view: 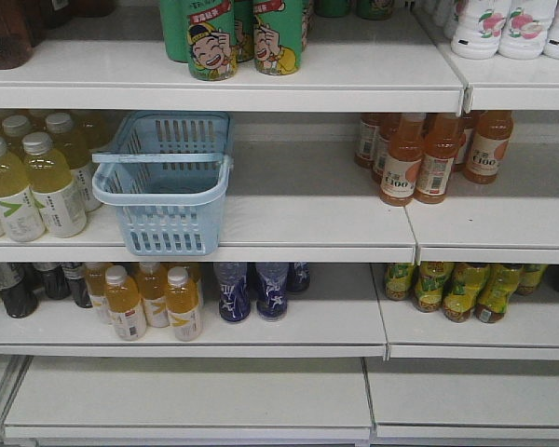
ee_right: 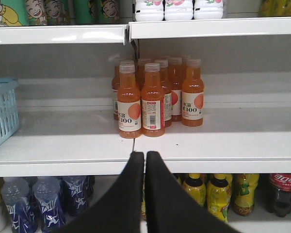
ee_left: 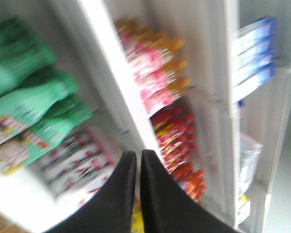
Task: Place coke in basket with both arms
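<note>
The robot's left gripper should next grab the light blue basket (view: 130, 198) by its handle, so that the basket's top stays open for the coke.
The light blue basket (view: 130, 198) stands on the middle shelf, left of centre, with its handle folded across the rim. Its slotted side (ee_right: 1, 114) shows at the left edge of the right wrist view. My left gripper (ee_left: 138, 154) is shut with nothing between its fingers, and it points at a blurred shelf bay. There, a row of red bottles (ee_left: 174, 128) is too blurred to tell whether it is the coke. My right gripper (ee_right: 145, 154) is shut and holds nothing, in front of the middle shelf's edge, right of the basket. Neither arm shows in the front view.
Orange C100 bottles (ee_right: 153, 99) stand on the middle shelf right of the basket. Yellow tea bottles (view: 28, 182) crowd its left side. A dark cola bottle with a red label (ee_right: 282, 191) stands on the lower shelf at the right. Green cartoon cans (view: 247, 37) stand on the shelf above.
</note>
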Controlling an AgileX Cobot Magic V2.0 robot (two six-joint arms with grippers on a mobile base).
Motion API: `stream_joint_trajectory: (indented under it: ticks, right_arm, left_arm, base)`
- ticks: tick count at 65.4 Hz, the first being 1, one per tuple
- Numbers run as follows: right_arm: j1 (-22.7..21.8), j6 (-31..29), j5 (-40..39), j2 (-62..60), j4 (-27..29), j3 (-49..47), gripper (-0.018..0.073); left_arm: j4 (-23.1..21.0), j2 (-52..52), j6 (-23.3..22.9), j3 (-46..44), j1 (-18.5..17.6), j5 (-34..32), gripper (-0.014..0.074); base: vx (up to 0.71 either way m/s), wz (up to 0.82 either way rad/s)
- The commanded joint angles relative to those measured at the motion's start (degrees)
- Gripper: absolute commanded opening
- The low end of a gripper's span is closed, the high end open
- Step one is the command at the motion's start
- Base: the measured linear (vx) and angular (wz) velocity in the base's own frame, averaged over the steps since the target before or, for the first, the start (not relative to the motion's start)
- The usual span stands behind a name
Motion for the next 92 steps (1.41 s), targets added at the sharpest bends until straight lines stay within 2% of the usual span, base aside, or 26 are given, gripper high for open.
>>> stream_joint_trajectory:
  ticks: [1,12,17,26,42,54,64,72,84,92]
  right_arm:
    - [-0.2,-0.4,-4.0,-0.7,-0.5,0.4,-0.0005]
    - [-0.2,-0.4,-4.0,-0.7,-0.5,0.4,-0.0005]
    - [-0.2,-0.4,-4.0,-0.7,-0.5,0.4,-0.0005]
    - [-0.2,-0.4,-4.0,-0.7,-0.5,0.4,-0.0005]
    - [-0.2,-0.4,-4.0,-0.7,-0.5,0.4,-0.0005]
    - [-0.2,-0.4,-4.0,-0.7,-0.5,0.4,-0.0005]
    - [-0.2,-0.4,-4.0,-0.7,-0.5,0.4,-0.0005]
    - [-0.2,-0.4,-4.0,-0.7,-0.5,0.4,-0.0005]
    - [-0.2,-0.4,-4.0,-0.7,-0.5,0.4,-0.0005]
    - [-0.2,-0.4,-4.0,-0.7,-0.5,0.4,-0.0005]
  left_arm:
    - [-0.5,6.5,-1.1,-1.6,-0.4,-9.0,0.0110]
    - [1.2,18.4,-1.1,-1.6,-0.4,-13.5,0.0360]
    - [0.6,23.5,-1.1,-1.6,-0.4,-14.7,0.0479]
    - [0.6,32.5,-1.1,-4.3,-0.5,-16.2,0.0578]
    - [1.0,45.1,-2.6,-14.6,-2.1,-16.6,0.0576]
    - [1.9,51.5,-7.1,-19.2,-2.1,-16.3,0.0576]
    - [-1.5,55.2,-7.0,-22.1,-2.1,-16.1,0.0576]
    - [-2.5,57.5,-7.0,-25.6,-2.1,-16.1,0.0576]
    - [-2.5,59.8,-7.2,-30.5,-2.1,-12.1,0.0575]
    - [-2.6,61.4,-9.2,-32.4,-2.1,-9.5,0.0553]
  base:
    - [0.00,0.00]
    - [0.00,0.00]
    - [0.00,0.00]
    - [0.00,0.00]
    - [0.00,0.00]
    - [0.00,0.00]
    - [0.00,0.00]
    - [0.00,0.00]
    - [0.00,0.00]
    - [0.00,0.00]
